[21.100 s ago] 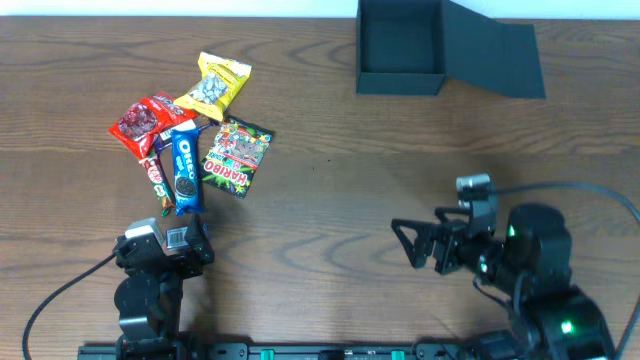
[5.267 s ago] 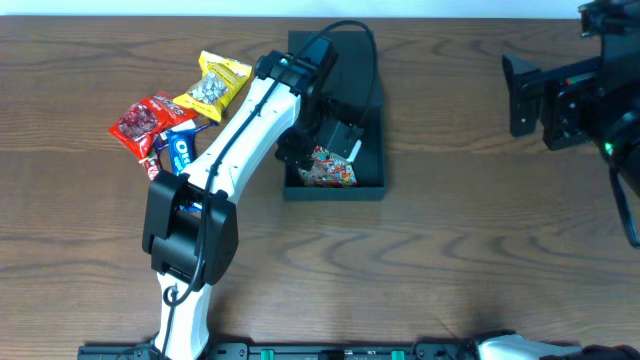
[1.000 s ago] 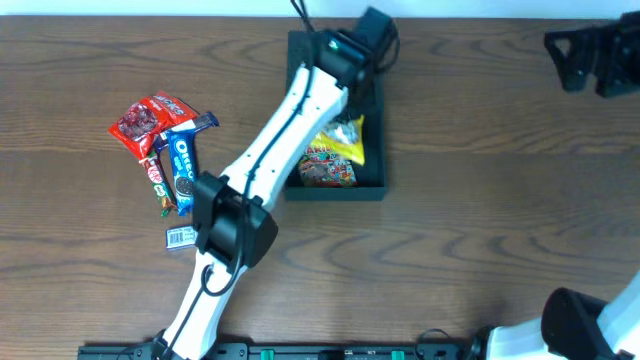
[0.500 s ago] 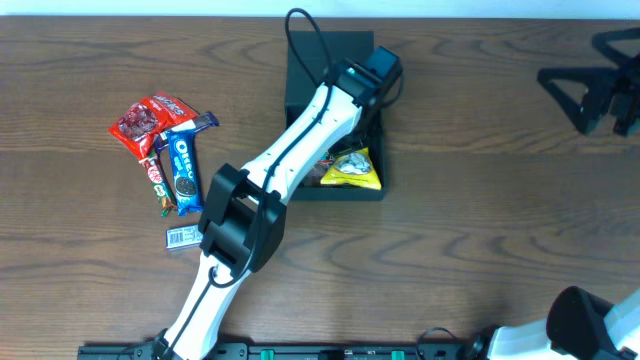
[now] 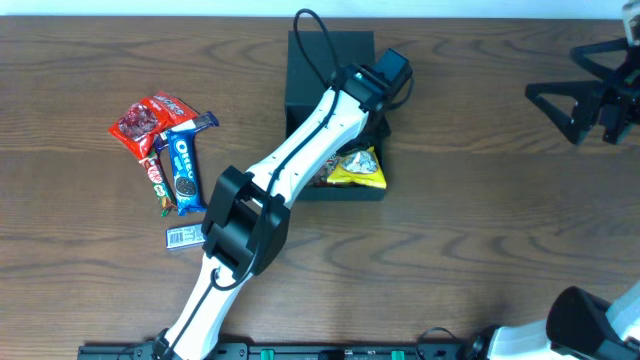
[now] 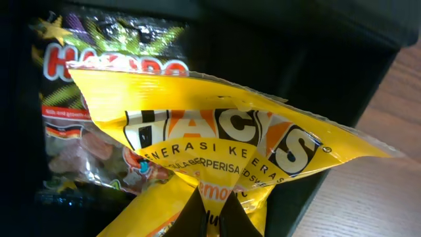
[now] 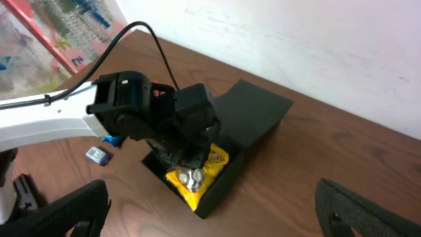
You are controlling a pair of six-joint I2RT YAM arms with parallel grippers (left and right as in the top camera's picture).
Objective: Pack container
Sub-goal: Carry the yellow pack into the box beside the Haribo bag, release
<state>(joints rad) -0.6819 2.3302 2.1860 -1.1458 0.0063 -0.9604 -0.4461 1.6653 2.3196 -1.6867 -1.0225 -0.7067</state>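
Note:
The yellow snack packet's near edge point(image 5: 357, 181) sits inside the box's near side point(image 5: 343, 194) and the packet would settle inside, so my left gripper is ready to open.
The container point(image 5: 300, 70) is a dark box in the middle of the table, with its lid point(image 7: 258, 108) folded open at the far end. My left gripper point(image 5: 368, 135) reaches into it and is shut on the edge of a yellow snack packet point(image 6: 223, 141), whose other end lies at the box's near right corner point(image 5: 360, 172). Under the yellow packet lies a Haribo bag point(image 6: 99, 99), inside the box. My right gripper point(image 5: 570, 88) hovers open at the table's far right, well away from the box, with nothing between its fingers point(image 7: 72, 210).
On the left of the table lie a red packet point(image 5: 148, 118), a blue Oreo pack point(image 5: 185, 168) and a small bar point(image 5: 157, 178). A small blue-and-white box point(image 5: 180, 237) lies nearer the front. The left arm point(image 5: 290, 170) stretches across the table's middle.
The left gripper has pulled the yellow packet toward the box's near right corner. The right gripper has risen and moved nearer the front along the right edge, still open.

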